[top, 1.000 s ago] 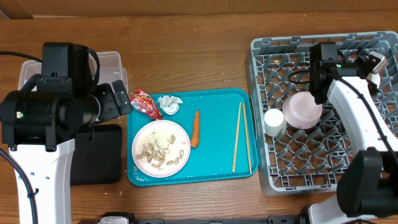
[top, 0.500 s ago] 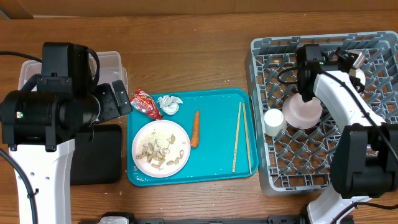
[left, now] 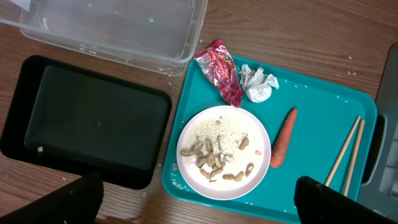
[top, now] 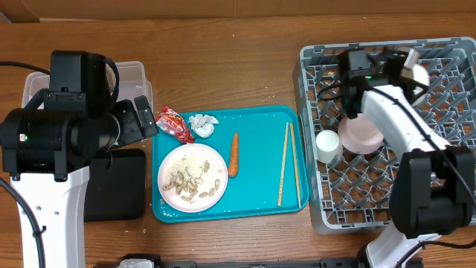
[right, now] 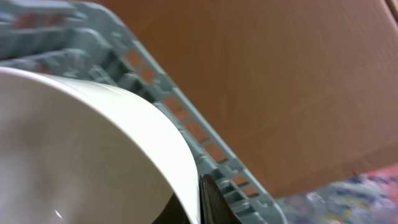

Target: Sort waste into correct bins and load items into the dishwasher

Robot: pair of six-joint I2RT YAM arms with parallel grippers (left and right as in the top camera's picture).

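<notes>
The held bowl is tilted above the rack's bars near the back side of the rack, so the robot should move it about 8 cm across, toward the robot's base and the rack's right side, and lower it still tilted by about 2 cm before the right gripper lets go of it.
On the teal tray [top: 260, 197] lie a red wrapper [top: 174, 123], a white tissue [top: 203, 124], a carrot [top: 233, 153], chopsticks [top: 288, 175] and a white plate [top: 192, 177] with beige food scraps. My left gripper [left: 199, 190] hangs open high above the plate [left: 224, 152], holding nothing. The grey dish rack [top: 312, 82] holds a pale pink bowl [top: 362, 132] and a small cup [top: 328, 145]. Over the rack's back part, my right gripper [top: 407, 65] is shut on the rim of a white bowl [right: 81, 143]; one dark finger [right: 214, 202] presses its edge.
A clear tub [left: 124, 28] and a black tray [left: 87, 118] sit left of the teal tray, partly under my left arm in the overhead view. The rack's lattice wall [right: 161, 93] runs close behind the held bowl. Bare wooden table lies beyond it.
The right arm has swung left over the rack's back, carrying the bowl with it. The left arm and the things on the teal tray have not moved.
</notes>
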